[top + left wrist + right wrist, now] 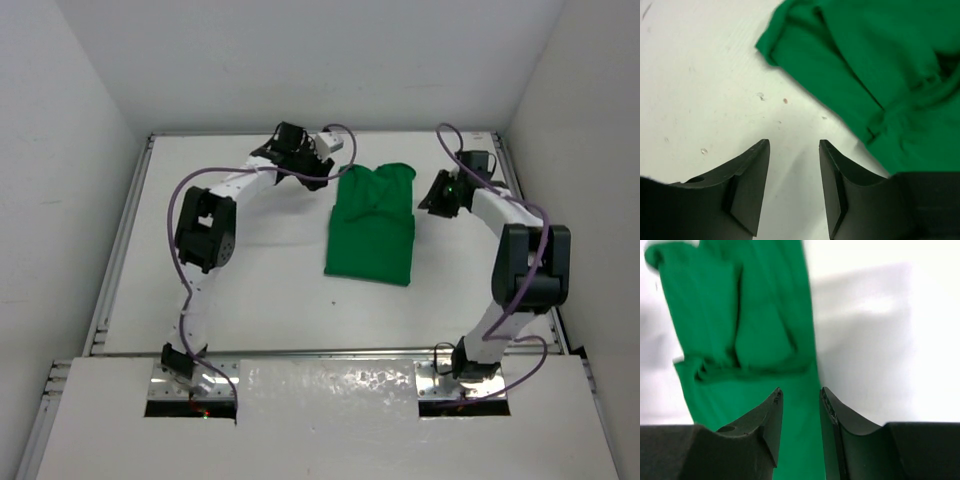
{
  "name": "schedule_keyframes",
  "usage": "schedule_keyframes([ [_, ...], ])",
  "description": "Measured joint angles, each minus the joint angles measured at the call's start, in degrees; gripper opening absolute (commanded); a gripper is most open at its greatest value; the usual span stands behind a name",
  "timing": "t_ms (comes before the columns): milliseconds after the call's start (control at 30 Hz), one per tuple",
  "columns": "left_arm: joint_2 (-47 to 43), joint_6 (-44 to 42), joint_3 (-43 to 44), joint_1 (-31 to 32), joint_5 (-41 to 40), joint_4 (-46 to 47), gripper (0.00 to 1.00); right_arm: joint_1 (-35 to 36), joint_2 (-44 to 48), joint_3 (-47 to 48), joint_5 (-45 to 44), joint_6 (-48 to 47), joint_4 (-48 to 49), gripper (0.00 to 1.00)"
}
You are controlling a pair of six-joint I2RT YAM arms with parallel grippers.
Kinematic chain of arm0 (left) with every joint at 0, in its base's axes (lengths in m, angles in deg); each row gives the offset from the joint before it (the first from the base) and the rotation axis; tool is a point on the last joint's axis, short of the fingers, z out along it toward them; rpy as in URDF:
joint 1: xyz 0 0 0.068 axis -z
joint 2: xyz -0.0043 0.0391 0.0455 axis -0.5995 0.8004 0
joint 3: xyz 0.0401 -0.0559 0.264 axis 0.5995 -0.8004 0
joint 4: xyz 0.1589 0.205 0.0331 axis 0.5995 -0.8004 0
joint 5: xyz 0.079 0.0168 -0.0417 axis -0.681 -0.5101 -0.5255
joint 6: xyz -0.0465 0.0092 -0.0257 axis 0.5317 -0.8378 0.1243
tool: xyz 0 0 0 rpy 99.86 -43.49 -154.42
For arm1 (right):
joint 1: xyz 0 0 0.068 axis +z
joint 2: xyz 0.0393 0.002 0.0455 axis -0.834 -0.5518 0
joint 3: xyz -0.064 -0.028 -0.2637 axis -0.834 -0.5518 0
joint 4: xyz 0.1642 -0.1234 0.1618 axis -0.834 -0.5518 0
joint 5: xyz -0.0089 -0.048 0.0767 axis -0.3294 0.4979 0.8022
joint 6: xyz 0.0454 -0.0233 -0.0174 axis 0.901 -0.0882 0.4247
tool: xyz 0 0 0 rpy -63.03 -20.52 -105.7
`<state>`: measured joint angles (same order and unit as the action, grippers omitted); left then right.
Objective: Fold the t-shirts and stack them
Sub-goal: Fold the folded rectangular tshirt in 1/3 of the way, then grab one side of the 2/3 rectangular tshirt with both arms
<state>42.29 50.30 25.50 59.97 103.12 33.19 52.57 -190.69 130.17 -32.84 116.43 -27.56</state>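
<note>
I will next use my left gripper to grab the green t-shirt (pixel 371 228) by the near corner of its flat folded part (pixel 328 272). Then I will fold that part over the rumpled part.
One bright green t-shirt (pixel 371 228) lies on the white table, its near part folded into a flat rectangle and its far part rumpled. My left gripper (pixel 338 160) is open and empty just off the shirt's far left corner. In the left wrist view the gripper (pixel 794 145) has bare table between its fingers, and the shirt (pixel 875 70) fills the upper right. My right gripper (pixel 427 200) is open at the shirt's right edge. In the right wrist view the gripper (pixel 800 392) hovers over that edge of the shirt (pixel 750 330), with green cloth showing behind the gap.
The white table (pixel 250 280) is walled in by white panels on the left, back and right. Metal rails run along the table's sides (pixel 118 250). Purple cables loop off both arms.
</note>
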Motion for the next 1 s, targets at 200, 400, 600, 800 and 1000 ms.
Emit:
schedule_keyframes([
  [200,-8.0,-21.2,-3.0,1.7,11.5,-14.7,0.47,1.2,8.6,-9.4,2.2,-2.8,-4.2,0.47],
  [400,-17.3,-48.2,-16.2,14.6,11.6,-28.5,0.83,4.7,13.0,-17.6,3.3,-4.5,-9.9,0.58],
  [600,-15.8,-57.7,-23.5,17.3,11.6,-31.7,0.88,8.7,13.7,-26.0,4.7,-2.6,-9.4,0.57],
  [800,-15.7,-59.3,-25.7,17.5,9.7,-27.2,0.71,10.0,13.5,-27.9,5.2,0.6,-5.7,0.56],
  [1000,-15.9,-58.0,-29.4,17.8,8.7,-23.2,0.56,11.3,13.7,-29.1,5.0,3.3,-2.3,0.51],
])
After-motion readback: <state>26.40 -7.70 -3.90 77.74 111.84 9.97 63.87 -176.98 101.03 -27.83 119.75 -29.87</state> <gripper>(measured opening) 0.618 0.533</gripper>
